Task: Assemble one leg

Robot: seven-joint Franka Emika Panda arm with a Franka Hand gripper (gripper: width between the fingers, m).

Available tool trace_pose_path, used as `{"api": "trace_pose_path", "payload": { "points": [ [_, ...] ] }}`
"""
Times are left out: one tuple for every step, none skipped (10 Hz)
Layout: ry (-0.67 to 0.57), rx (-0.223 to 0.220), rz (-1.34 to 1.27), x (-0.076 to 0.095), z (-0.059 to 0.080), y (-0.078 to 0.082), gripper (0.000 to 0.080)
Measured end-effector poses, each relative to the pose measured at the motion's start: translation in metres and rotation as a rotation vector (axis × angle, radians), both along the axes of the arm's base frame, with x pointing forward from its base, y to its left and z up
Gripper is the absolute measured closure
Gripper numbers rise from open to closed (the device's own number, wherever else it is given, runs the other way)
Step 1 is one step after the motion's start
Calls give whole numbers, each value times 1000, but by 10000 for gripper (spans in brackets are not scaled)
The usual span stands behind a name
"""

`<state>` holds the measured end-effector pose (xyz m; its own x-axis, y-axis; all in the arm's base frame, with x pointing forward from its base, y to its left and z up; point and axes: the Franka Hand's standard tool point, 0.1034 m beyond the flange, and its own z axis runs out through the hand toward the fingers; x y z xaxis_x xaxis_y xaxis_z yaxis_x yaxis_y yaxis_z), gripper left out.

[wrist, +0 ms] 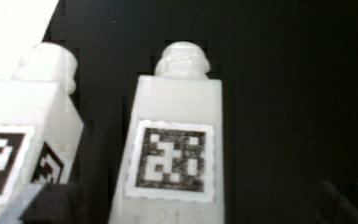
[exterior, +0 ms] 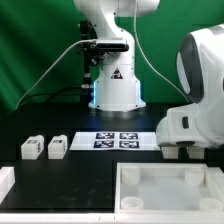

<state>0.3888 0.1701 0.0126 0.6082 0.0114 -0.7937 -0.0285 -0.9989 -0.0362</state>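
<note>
My fingers are beside the tagged white leg (wrist: pixel 171 157), down by the neighbouring leg, so my gripper needs to close. Closing now would catch the tagged leg.
In the wrist view a white leg (wrist: pixel 178 130) with a black-and-white tag lies straight below my gripper (wrist: pixel 197 208), its rounded peg end pointing away. A second leg (wrist: pixel 28 115) lies close beside it. My dark fingertips (wrist: pixel 41 200) show dimly on either side of the middle leg, apart and holding nothing. In the exterior view my gripper (exterior: pixel 186 150) hangs low over the table at the right and hides those legs. Two more legs (exterior: pixel 31 148) (exterior: pixel 57 148) stand at the left.
The marker board (exterior: pixel 118 139) lies mid-table in front of the robot base (exterior: pixel 115 90). The large white tray-like part (exterior: pixel 130 172) with a raised rim sits at the front. Another white part (exterior: pixel 5 180) shows at the front left edge.
</note>
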Motion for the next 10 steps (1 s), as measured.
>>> {"api": "trace_pose_path", "payload": {
  "points": [
    [0,0,0,0,0,0,150],
    [0,0,0,0,0,0,305],
    [0,1,0,0,0,0,305],
    [0,1,0,0,0,0,443],
    [0,1,0,0,0,0,509],
    [0,1,1,0,0,0,509],
    [0,1,1,0,0,0,509],
    [0,1,1,0,0,0,509],
    [0,1,1,0,0,0,509],
    [0,1,1,0,0,0,509]
  ]
}}
